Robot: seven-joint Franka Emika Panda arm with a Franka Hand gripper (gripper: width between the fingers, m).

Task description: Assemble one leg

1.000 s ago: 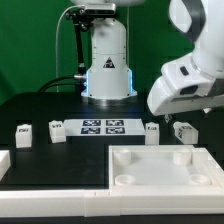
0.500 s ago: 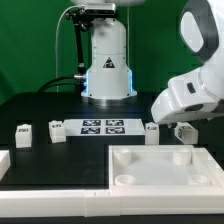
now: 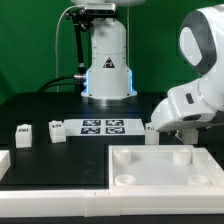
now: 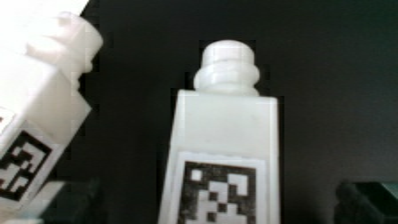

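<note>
I need to close my gripper now, because its fingers are beside the tagged side (image 4: 221, 190) of the white leg and would hold the leg.
In the wrist view one leg (image 4: 222, 140), a white stubby block with a round peg on one end and a black-and-white tag on its face, lies between my two dark fingertips (image 4: 365, 196). My gripper (image 4: 214, 205) is open, with a gap on each side of the leg. A second leg (image 4: 45, 90) lies beside it. In the exterior view my arm's white hand (image 3: 185, 108) is low at the right, hiding the fingers and the leg between them. One leg (image 3: 150, 129) shows just beside it.
The large white panel (image 3: 160, 168) with round corner sockets lies in front. The marker board (image 3: 103, 126) lies mid-table before the robot base (image 3: 108, 70). Two more legs (image 3: 22, 133) (image 3: 56, 131) stand at the exterior view's left.
My hand has come down and moved toward the exterior view's right, covering the right-hand leg that showed earlier.
</note>
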